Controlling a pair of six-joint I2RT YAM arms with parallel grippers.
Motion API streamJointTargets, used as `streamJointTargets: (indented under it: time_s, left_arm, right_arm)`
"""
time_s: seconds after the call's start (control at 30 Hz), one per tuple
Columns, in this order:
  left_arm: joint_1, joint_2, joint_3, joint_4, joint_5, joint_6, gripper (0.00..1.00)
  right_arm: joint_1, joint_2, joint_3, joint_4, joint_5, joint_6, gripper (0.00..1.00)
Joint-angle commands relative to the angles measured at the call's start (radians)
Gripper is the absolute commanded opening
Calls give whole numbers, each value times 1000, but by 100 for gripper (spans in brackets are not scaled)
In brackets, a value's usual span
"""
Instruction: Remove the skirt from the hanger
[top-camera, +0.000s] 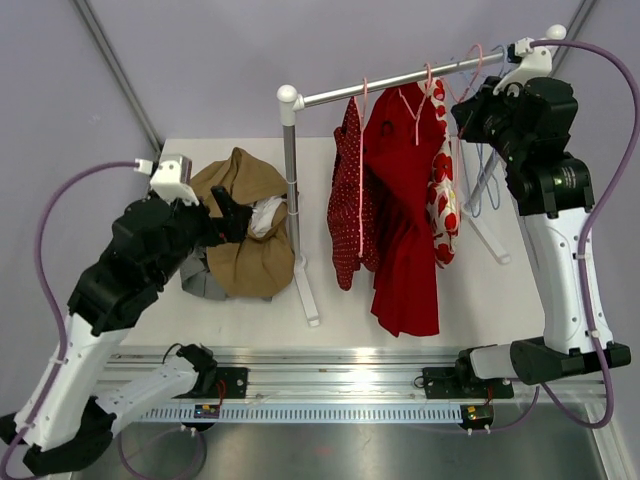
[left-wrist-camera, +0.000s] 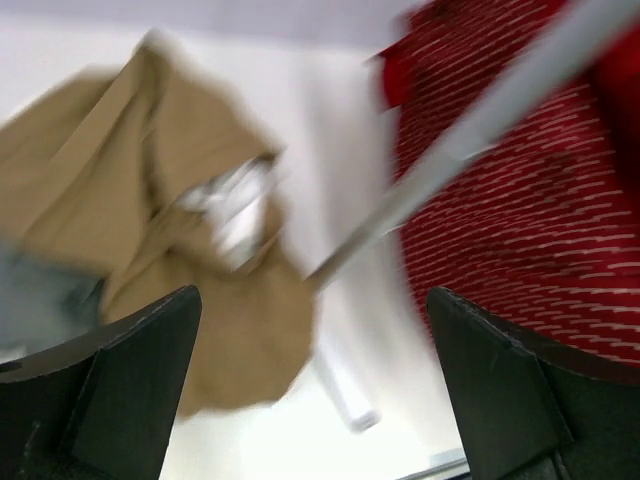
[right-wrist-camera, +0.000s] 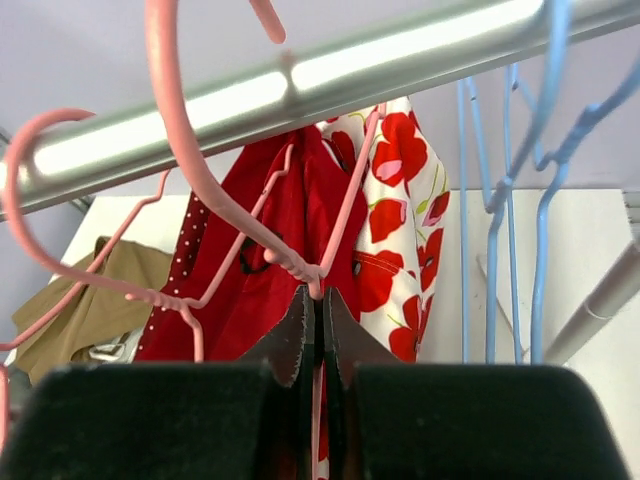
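Observation:
I will pull the poppy skirt off the pink hanger (top-camera: 432, 85), so my left gripper will grab the skirt by its loose lower end (top-camera: 443, 246).
A white skirt with red poppies (top-camera: 443, 200) hangs on a pink hanger (top-camera: 432, 85) at the right end of the rack's rail (top-camera: 400, 82). It also shows in the right wrist view (right-wrist-camera: 400, 230). My right gripper (top-camera: 465, 112) is up at the rail, beside the skirt. In the right wrist view it (right-wrist-camera: 318, 300) is shut on the pink hanger's wire (right-wrist-camera: 300, 268) just below the neck. My left gripper (top-camera: 232, 215) is open and empty over a tan garment pile (top-camera: 240, 230); its view is blurred (left-wrist-camera: 315, 390).
A red dress (top-camera: 405, 220) and a red dotted garment (top-camera: 348, 200) hang left of the skirt. Empty blue hangers (top-camera: 487, 170) hang at the right end. The rack's post (top-camera: 292, 190) stands between the pile and the hanging clothes.

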Motion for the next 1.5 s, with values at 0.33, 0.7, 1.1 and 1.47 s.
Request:
streamJointTargets:
  time_s: [0.33, 0.7, 1.1, 1.47]
  left_arm:
    - [-680, 545, 457, 225, 54, 213, 99]
    - [-814, 806, 606, 409, 126, 269, 99]
    - [-825, 913, 638, 489, 196, 278, 99]
    - [-825, 946, 684, 495, 184, 281, 0]
  right_arm:
    - [5, -208, 93, -86, 51, -2, 0]
    - [5, -310, 103, -218, -9, 71, 0]
    - [4, -361, 96, -244, -109, 151, 0]
    - [5, -372, 129, -261, -127, 159, 0]
